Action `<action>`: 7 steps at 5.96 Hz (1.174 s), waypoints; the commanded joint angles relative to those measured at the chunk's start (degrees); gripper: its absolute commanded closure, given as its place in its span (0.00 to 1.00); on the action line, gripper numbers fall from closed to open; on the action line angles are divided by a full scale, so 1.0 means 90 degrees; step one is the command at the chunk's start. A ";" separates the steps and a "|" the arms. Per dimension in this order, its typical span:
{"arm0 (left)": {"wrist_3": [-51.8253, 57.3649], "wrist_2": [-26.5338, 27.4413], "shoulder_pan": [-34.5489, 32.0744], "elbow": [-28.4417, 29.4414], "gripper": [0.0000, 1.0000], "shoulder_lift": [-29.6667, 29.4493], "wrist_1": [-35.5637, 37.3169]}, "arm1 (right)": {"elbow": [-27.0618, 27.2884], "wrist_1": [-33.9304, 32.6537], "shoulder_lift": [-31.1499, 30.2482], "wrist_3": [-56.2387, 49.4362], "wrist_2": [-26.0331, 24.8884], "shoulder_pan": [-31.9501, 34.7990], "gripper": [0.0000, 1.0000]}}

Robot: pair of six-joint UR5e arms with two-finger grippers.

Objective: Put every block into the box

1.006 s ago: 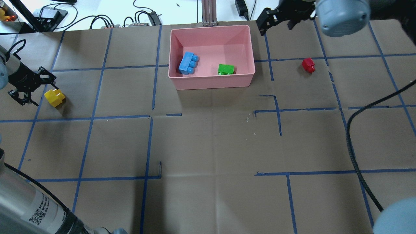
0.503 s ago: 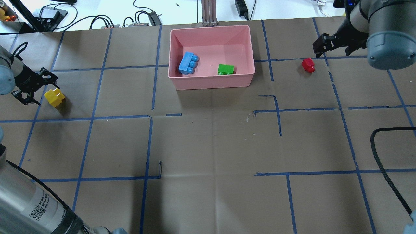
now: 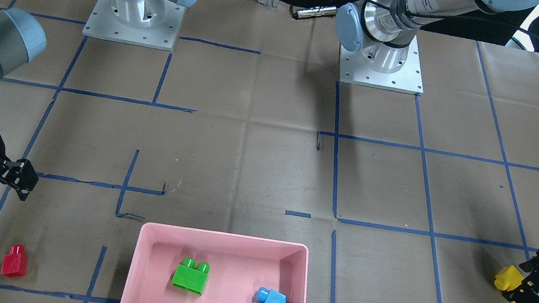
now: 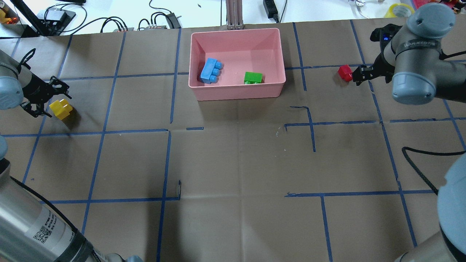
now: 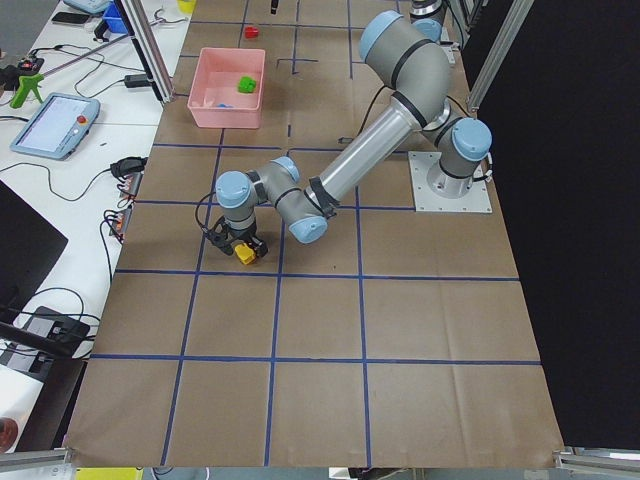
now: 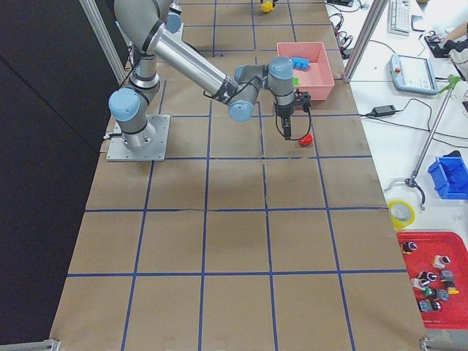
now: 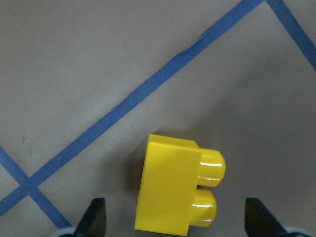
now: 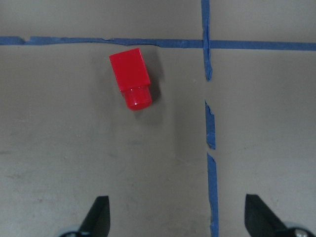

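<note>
The left gripper grabs the yellow block across its studded top and flat base next, to drop it into the pink box (image 3: 216, 285).
The pink box (image 4: 236, 91) stands at the far middle of the table and holds the light blue block (image 4: 211, 71) and the green block (image 4: 253, 77). The yellow block (image 4: 61, 109) lies on the table at the far left. My left gripper (image 4: 49, 102) is open right beside it; in the left wrist view the block (image 7: 173, 195) sits between the open fingertips (image 7: 96, 217). The red block (image 4: 344, 72) lies on its side right of the box. My right gripper (image 4: 358, 74) is open and empty just right of it; the right wrist view shows the red block (image 8: 131, 79) ahead of the fingers.
Blue tape lines grid the brown table cover. Cables and power bricks (image 4: 160, 20) lie beyond the far edge, with an aluminium post (image 4: 233, 14) behind the box. A black cable (image 4: 418, 163) hangs over the table's right side.
My right arm swung from behind the box's right corner out to the right and came down beside the red block. My left gripper edged closer to the yellow block.
</note>
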 commanded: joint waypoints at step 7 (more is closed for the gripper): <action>0.0011 -0.0194 0.0027 0.0006 0.67 -0.0012 -0.0157 | -0.0990 -0.1175 0.1612 -0.1822 0.1248 -0.0002 0.04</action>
